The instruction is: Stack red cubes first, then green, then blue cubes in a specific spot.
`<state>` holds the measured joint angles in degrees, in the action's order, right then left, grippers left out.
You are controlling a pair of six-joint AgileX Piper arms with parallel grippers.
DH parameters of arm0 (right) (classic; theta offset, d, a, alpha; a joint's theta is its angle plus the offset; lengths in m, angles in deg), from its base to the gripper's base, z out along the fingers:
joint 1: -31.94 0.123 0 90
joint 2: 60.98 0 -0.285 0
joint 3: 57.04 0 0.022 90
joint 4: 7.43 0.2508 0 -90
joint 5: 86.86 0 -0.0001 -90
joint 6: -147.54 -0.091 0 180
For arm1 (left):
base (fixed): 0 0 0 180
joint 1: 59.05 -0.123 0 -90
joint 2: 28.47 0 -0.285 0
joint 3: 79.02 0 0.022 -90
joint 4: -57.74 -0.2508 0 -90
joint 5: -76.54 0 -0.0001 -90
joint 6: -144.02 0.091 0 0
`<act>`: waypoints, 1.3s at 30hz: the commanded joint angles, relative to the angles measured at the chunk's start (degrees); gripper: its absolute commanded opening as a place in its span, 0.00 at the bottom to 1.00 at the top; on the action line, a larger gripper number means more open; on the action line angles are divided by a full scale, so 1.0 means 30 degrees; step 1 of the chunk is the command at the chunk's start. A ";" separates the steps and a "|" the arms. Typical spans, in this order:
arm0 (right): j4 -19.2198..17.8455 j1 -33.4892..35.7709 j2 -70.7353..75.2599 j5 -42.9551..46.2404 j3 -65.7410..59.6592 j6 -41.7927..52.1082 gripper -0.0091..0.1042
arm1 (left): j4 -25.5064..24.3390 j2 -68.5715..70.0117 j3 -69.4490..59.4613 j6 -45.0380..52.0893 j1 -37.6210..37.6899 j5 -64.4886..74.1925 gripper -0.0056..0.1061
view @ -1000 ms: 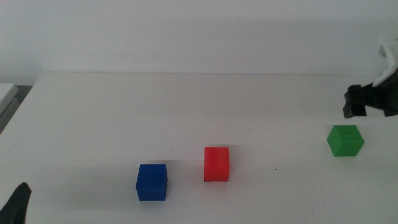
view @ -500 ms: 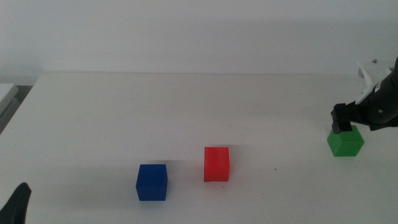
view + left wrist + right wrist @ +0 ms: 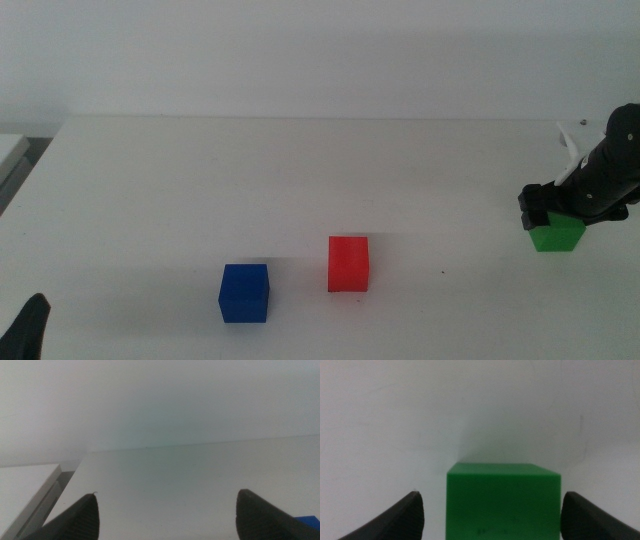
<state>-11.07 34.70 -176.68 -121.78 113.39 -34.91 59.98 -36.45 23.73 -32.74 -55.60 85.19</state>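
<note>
My right gripper needs to close next. Closing now would catch the green cube. Its fingers are on either side of the cube.
The green cube (image 3: pixel 557 235) sits on the white table at the right. My right gripper (image 3: pixel 550 207) is low over it, and its body hides the cube's top. In the right wrist view the green cube (image 3: pixel 503 501) lies between the open jaws, with a gap only on its left side. The red cube (image 3: pixel 348 263) stands near the table's middle. The blue cube (image 3: pixel 244 292) sits to its left, and a corner of it shows in the left wrist view (image 3: pixel 307 520). My left gripper (image 3: pixel 165 512) is open and waits at the bottom left corner (image 3: pixel 27 328). The scribbled spot is not visible.
A tiny dark dot (image 3: pixel 444 271) marks the table right of the red cube. A white ledge (image 3: pixel 10 150) lies beyond the table's left edge. Bare white tabletop (image 3: pixel 300 170) stretches behind the cubes to the wall.
My right gripper has moved down and to the left, from above and beside the green cube to straddling it. The cubes and the left arm have not moved.
</note>
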 commanded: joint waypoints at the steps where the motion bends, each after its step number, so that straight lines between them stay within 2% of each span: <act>1: -0.0253 -0.0157 -0.0171 0.0586 -0.0057 -0.0195 0.79 | 0.0019 0.0066 0.0010 -0.0007 -0.0014 -0.0215 0.89; 4: -0.0467 -0.0157 -0.0420 0.0618 -0.0057 -0.0195 0.71 | 0.0019 0.0066 0.0010 -0.0007 -0.0014 -0.0215 0.89; 8: -0.0898 -0.0157 -0.0506 0.0547 -0.0057 -0.0822 0.42 | 0.0019 0.0066 0.0010 -0.0007 -0.0014 -0.0215 0.89; 11: -0.0987 0.0001 -0.0058 -0.0037 -0.0057 -0.1736 0.26 | 0.0019 0.0066 0.0010 -0.0007 -0.0014 -0.0215 0.89; 12: -0.1163 0.0167 0.0206 -0.0261 -0.0057 -0.2224 0.23 | 0.0019 0.0066 0.0010 -0.0007 -0.0014 -0.0215 0.89; 18: -0.2803 0.2618 0.2770 -0.3247 0.1177 -0.7361 0.21 | 0.0019 0.0066 0.0010 -0.0007 -0.0014 -0.0215 0.89; 23: -0.5595 0.6962 0.2894 -0.7827 0.4489 -1.1713 0.21 | 0.0019 0.0066 0.0010 -0.0007 -0.0014 -0.0215 0.89; 31: -0.6080 1.2286 0.0552 -0.9715 0.8747 -1.5638 0.21 | 0.0019 0.0066 0.0010 -0.0007 -0.0014 -0.0215 0.89; 39: -0.5653 1.4476 -0.1902 -1.0077 1.0046 -1.6552 0.21 | 0.0019 0.0066 0.0010 -0.0007 -0.0014 -0.0215 0.89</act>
<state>-27.15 77.49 -182.13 -151.25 142.80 -83.75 59.98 -36.45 23.73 -32.74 -55.60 85.19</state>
